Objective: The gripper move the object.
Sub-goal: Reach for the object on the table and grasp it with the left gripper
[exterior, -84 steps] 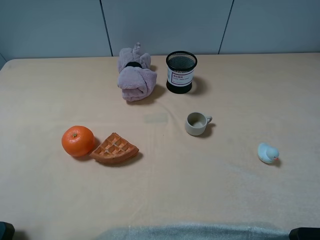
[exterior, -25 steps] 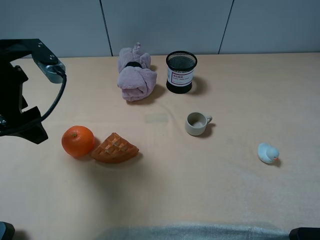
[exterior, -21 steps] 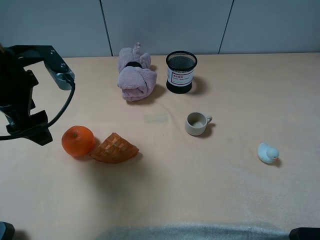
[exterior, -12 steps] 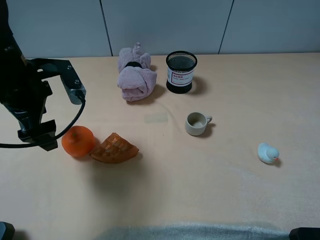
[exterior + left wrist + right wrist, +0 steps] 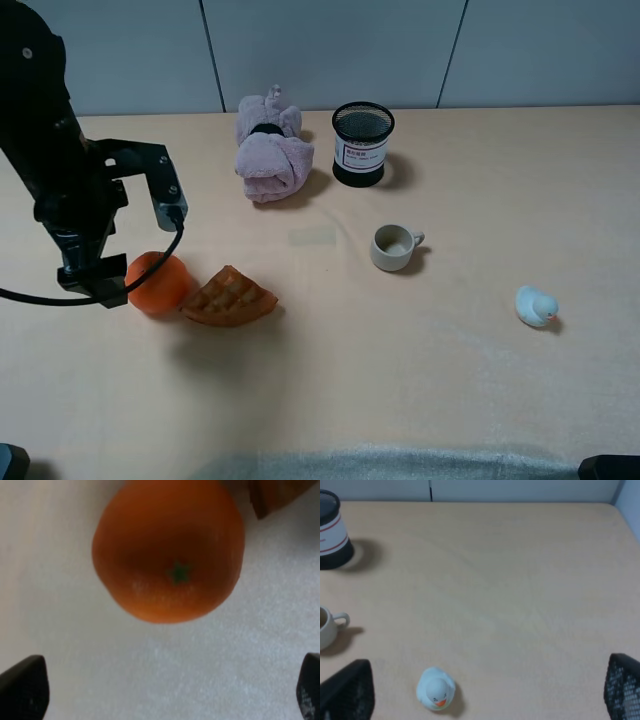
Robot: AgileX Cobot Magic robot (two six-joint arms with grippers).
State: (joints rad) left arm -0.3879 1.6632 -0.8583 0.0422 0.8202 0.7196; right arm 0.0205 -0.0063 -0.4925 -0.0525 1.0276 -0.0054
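Observation:
My left gripper is to grab the orange fruit by its round body [image 5: 160,284] [image 5: 167,550] next, so it can move the fruit.
The round orange fruit [image 5: 160,284] sits on the table at the left, touching the waffle wedge [image 5: 228,297] on its right. My left gripper [image 5: 98,288] hangs from the bulky black arm with its cable, right at the fruit's left side and partly covering it. In the left wrist view the fruit [image 5: 169,550] with its green stem dimple takes up the upper middle of the frame. The left gripper [image 5: 165,692] is open, its fingertips [image 5: 22,692] spread wide and apart from the fruit. My right gripper [image 5: 485,692] is open and empty above the table's right part.
A pinkish rolled towel [image 5: 268,150] and a black mesh cup [image 5: 362,143] stand at the back. A small grey mug [image 5: 393,247] is in the middle and a light blue toy duck [image 5: 535,306] at the right. The duck [image 5: 436,689] also shows in the right wrist view.
My left arm has come in from the left edge and moved right and down until its gripper reaches the fruit. The fruit and the other things have not moved.

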